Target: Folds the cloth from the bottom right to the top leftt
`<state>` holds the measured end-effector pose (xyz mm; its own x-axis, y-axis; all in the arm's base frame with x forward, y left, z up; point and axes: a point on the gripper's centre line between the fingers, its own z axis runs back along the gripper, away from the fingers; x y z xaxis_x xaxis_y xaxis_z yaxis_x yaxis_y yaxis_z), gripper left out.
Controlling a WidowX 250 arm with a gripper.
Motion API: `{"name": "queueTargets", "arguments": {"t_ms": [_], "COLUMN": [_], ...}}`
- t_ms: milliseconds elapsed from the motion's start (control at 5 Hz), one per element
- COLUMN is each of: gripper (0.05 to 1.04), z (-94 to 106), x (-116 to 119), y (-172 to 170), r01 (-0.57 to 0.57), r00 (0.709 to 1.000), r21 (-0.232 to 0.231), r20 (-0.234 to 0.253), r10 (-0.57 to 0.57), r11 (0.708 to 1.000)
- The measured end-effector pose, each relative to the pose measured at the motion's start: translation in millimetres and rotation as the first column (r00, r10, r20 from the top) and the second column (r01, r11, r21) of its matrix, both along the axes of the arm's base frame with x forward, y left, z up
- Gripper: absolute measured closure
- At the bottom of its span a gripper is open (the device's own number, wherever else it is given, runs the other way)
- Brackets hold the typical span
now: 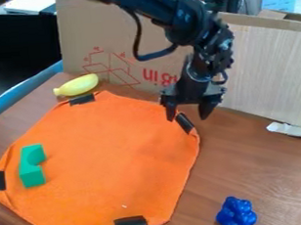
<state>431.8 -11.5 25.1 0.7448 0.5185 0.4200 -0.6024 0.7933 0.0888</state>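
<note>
The orange cloth should be folded over onto itself, so my gripper should next grab it by its black-patched corner opposite the green block.
The orange cloth [111, 157] lies spread on the brown table, with black patches at its corners: one at the top left, one at the right, one at the bottom and one at the left edge. My gripper [188, 116] hangs above the cloth's upper right edge, close to the black patch [184, 123] there. Its two fingers are apart and point down, one on each side of that patch as seen from here. Whether the tips touch the cloth or table, I cannot tell. A green arch-shaped block [32, 173] rests on the cloth's left part.
Beyond the cloth's top corner lies a yellow banana-like toy [78, 85]. A blue bumpy toy [236, 214] sits at the lower right. Cardboard panels [267, 66] stand along the table's back, with a white strip [293, 130] near the right edge.
</note>
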Motion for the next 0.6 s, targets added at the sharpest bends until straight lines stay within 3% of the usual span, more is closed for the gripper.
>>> {"name": "queueTargets", "arguments": {"t_ms": [400, 600], "gripper": [0.084, 0.132], "z": [-9.3, -14.0], "x": [8.8, 6.7], "y": [-6.4, -6.6], "r01": [-0.005, 0.001], "r00": [1.0, 0.999], "r21": [-0.003, -0.007], "r20": [-0.012, -0.032], "r10": [0.005, -0.002], "r11": [1.0, 1.0]}}
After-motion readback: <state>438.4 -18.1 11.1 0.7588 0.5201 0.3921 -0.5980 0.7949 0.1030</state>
